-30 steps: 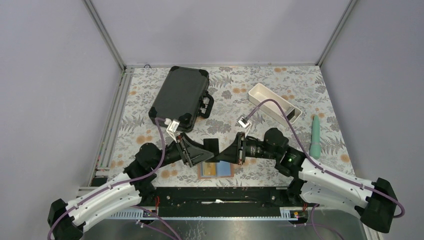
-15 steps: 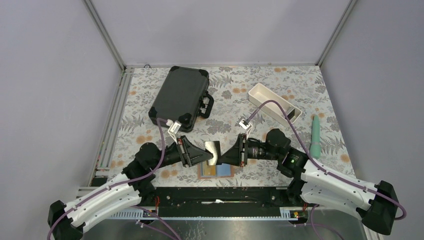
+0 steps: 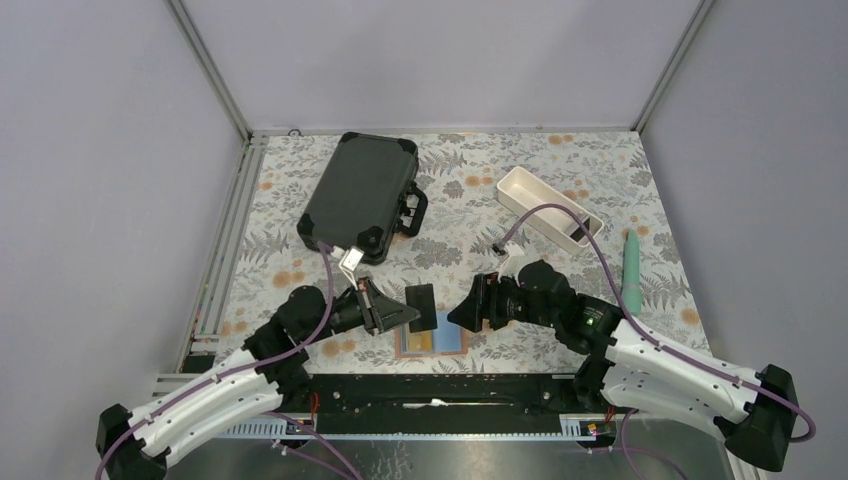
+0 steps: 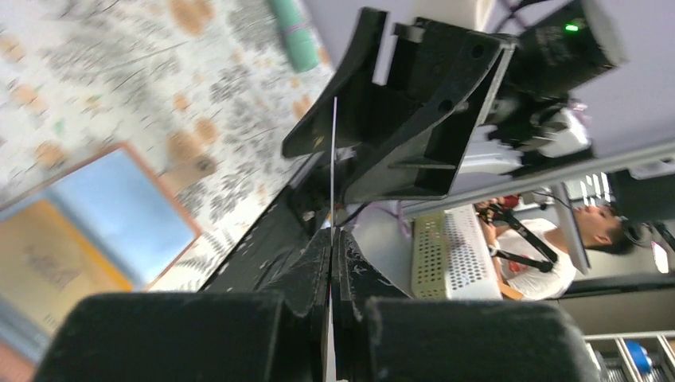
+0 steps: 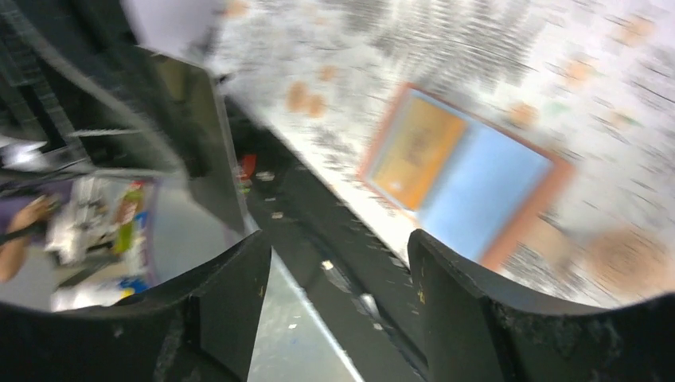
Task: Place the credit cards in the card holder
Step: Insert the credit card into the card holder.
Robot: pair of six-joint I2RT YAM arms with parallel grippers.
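Next, my right gripper grabs the card holder by its tan strap, leaving the holder's pockets free for the credit card.
A plain black credit card (image 3: pixel 423 305) hangs in the air above the table, with my left gripper (image 3: pixel 410 318) shut on its left edge. In the left wrist view the credit card (image 4: pixel 332 151) shows edge-on as a thin line rising out of the closed jaws of the left gripper (image 4: pixel 332 239). My right gripper (image 3: pixel 460 310) stands open just right of the card, not touching it, and its fingers (image 5: pixel 227 298) have nothing between them. The card holder (image 3: pixel 433 341) lies open on the table below both grippers, pale blue and orange inside (image 5: pixel 470 171).
A large black hard case (image 3: pixel 360 192) lies at the back left. A long white tray (image 3: pixel 548 205) sits at the back right, and a green pen-like stick (image 3: pixel 632 272) lies at the right edge. A black rail (image 3: pixel 440 392) runs along the near edge.
My left gripper has shut on the black card. The right gripper has let go of it, opened and drawn back to the right. The card has tipped and now looks dark.
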